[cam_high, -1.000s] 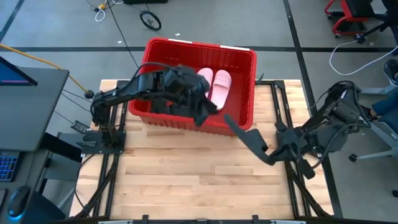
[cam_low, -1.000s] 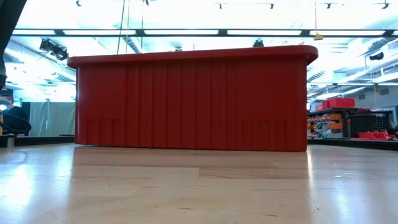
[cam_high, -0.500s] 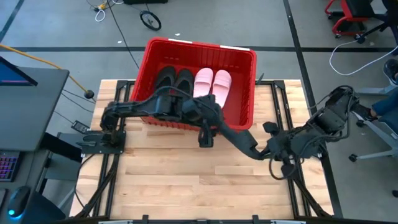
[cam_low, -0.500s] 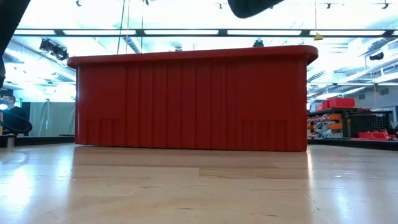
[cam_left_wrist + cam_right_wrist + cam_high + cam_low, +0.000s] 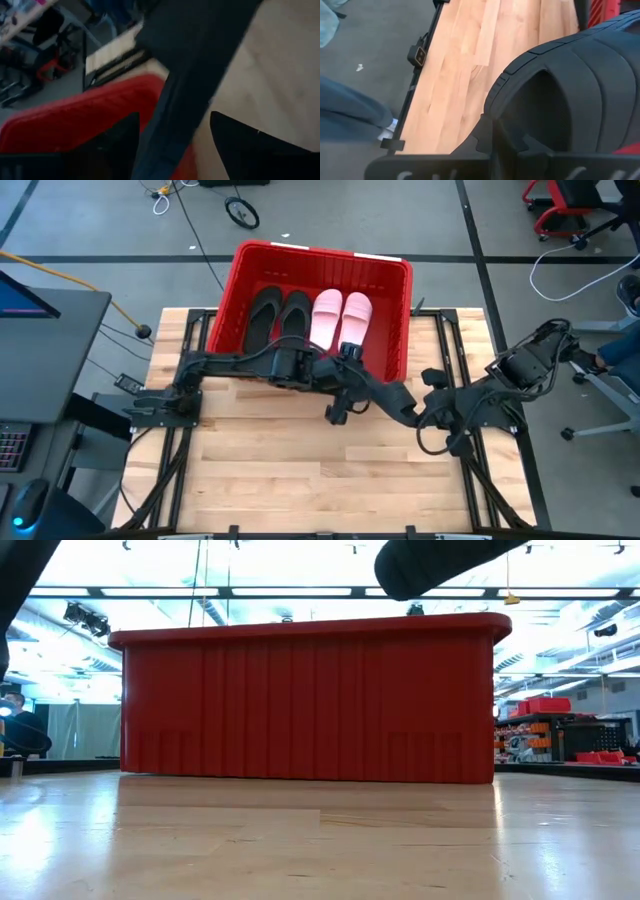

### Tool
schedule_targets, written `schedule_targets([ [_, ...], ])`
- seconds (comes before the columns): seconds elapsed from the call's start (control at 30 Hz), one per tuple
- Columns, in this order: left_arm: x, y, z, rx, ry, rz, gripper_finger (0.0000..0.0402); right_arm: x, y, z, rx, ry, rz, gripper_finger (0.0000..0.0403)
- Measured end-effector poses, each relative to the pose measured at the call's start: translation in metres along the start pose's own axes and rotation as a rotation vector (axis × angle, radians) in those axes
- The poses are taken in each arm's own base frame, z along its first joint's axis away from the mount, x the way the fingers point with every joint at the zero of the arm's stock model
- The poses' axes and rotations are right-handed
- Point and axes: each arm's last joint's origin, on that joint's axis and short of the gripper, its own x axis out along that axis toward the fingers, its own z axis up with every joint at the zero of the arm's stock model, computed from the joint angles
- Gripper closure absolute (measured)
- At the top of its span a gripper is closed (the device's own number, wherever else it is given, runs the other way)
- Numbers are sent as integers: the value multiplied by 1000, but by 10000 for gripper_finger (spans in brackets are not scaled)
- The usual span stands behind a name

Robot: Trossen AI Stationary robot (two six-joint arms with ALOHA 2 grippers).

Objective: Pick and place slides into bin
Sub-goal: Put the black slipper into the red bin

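Observation:
The black slide needs to go over and into the bin [image 5: 380,340], so my left gripper will grab the slide by its heel end next.
The red bin [image 5: 392,352] stands at the table's far middle; it fills the low view [image 5: 300,700]. In it lie two black slides [image 5: 278,315] and two pale pink slides [image 5: 342,316], flat on the bottom. My right gripper [image 5: 420,414] is shut on a third black slide [image 5: 385,392], in the air by the bin's near right corner; the slide fills the right wrist view [image 5: 570,85]. My left gripper [image 5: 336,412] is open and empty just left of that slide, in front of the bin's near wall. My right gripper holds the black slide by its end toward the table's right [image 5: 410,412], coming level from the right and along the slide. The slide is lifted clear of the table and reaches toward the bin [image 5: 362,372]. The fingers show in the right wrist view, shut on the slide's end.
Bare wooden table [image 5: 300,480] lies in front of the bin. My two arms are close together at the bin's near right corner. A dark shape [image 5: 440,562] hangs over the bin's rim in the low view. Floor, cables and chairs lie beyond the table.
My left gripper has drawn back from over the bin toward the table's near edge and come down in front of the bin's near wall, which uncovers the two black slides inside. My right gripper has gone a little toward the table's left with the black slide.

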Motion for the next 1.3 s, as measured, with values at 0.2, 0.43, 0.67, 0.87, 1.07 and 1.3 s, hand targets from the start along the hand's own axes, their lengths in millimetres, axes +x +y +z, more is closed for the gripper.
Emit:
schedule_targets([
  [0.2, 17, 5, -7, 12, 48, 42, 166, 0, 0, 0, 2, 16, 25, 396],
  [0.43, 24, 4, -10, -38, 69, 40, 235, 0, -2, -1, -6, 16, -7, 390],
  [0.67, 24, 2, -12, -108, 91, 32, 320, 0, -5, -3, -18, 24, -64, 345],
  [0.87, 22, -3, -14, -137, 131, 24, 320, -1, -11, -2, -19, -14, -191, 273],
  [1.07, 18, -2, -16, -211, 195, 201, 321, -6, -16, -2, -18, -69, -318, 219],
  [1.3, 26, 20, -43, -219, 378, 287, 321, -19, -22, -6, 77, -146, -368, 202],
])
